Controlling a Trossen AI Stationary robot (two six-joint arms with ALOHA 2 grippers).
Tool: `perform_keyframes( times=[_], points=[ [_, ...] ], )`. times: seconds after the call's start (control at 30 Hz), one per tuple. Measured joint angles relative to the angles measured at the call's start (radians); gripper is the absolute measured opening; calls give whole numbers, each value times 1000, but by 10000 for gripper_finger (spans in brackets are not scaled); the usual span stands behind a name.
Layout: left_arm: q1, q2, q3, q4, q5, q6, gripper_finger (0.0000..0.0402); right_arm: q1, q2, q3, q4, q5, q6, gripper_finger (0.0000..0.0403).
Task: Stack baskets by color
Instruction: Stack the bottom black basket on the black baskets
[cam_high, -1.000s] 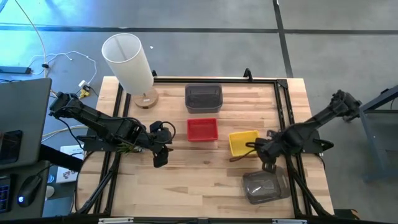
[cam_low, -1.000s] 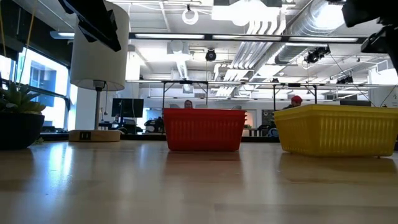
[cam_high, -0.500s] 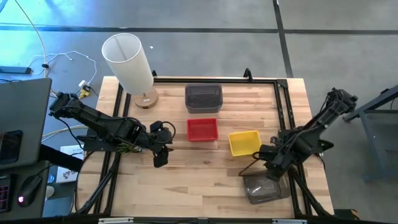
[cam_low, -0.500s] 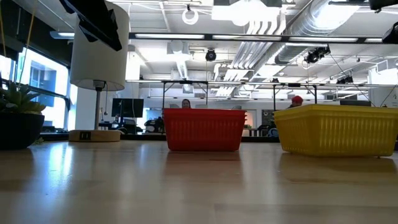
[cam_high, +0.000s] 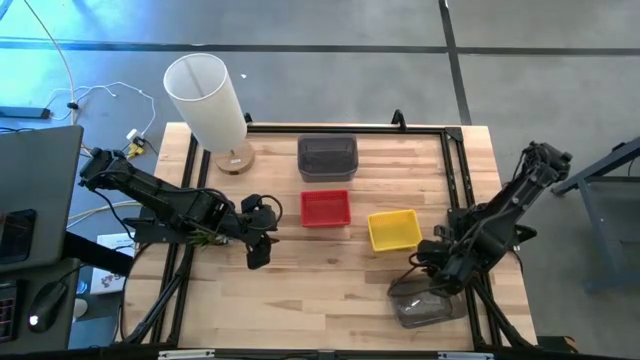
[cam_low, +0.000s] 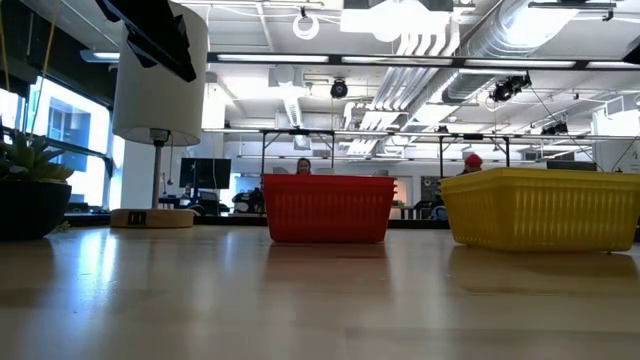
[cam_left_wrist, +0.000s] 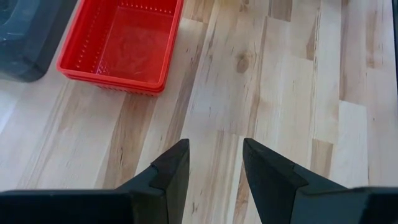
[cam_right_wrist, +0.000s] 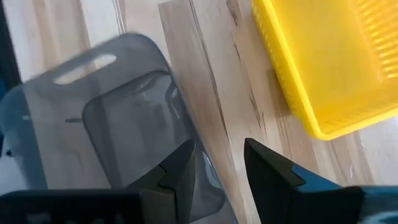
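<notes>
Next, my right gripper will grab the translucent grey basket (cam_right_wrist: 130, 130) by its long side (cam_right_wrist: 196, 142) to stack the baskets by color.
Four baskets rest on the wooden table. One grey basket (cam_high: 327, 157) sits at the far middle, with a red basket (cam_high: 326, 208) (cam_left_wrist: 121, 40) just in front of it. A yellow basket (cam_high: 393, 229) (cam_right_wrist: 329, 62) lies to the right of the red one. A second translucent grey basket (cam_high: 422, 303) (cam_right_wrist: 118, 124) sits near the front right corner. My right gripper (cam_high: 428, 272) (cam_right_wrist: 217, 149) hangs open above that grey basket's edge, pointing steeply down. My left gripper (cam_high: 257, 255) (cam_left_wrist: 214, 146) is open over bare wood, left of the red basket.
A tall white cylinder lamp (cam_high: 205, 98) on a wooden base stands at the table's far left corner. A black frame rail (cam_high: 455, 190) runs along the table's far and right sides. Bare wood (cam_high: 320, 285) lies along the near middle.
My right gripper has swung toward the table's near edge. It went from beside the yellow basket to over the near grey basket, turning as it went. Its fingers have kept the same gap. No basket has moved.
</notes>
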Motion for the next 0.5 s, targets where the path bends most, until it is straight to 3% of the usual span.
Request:
perform_keyframes(
  times=[0.3,0.5],
  points=[
    [0,0,0,0,0,0,135,0,132,0,69,-132,-29,124],
    [0,0,0,0,1,0,135,0,203,0,87,-155,-44,124]
  ],
)
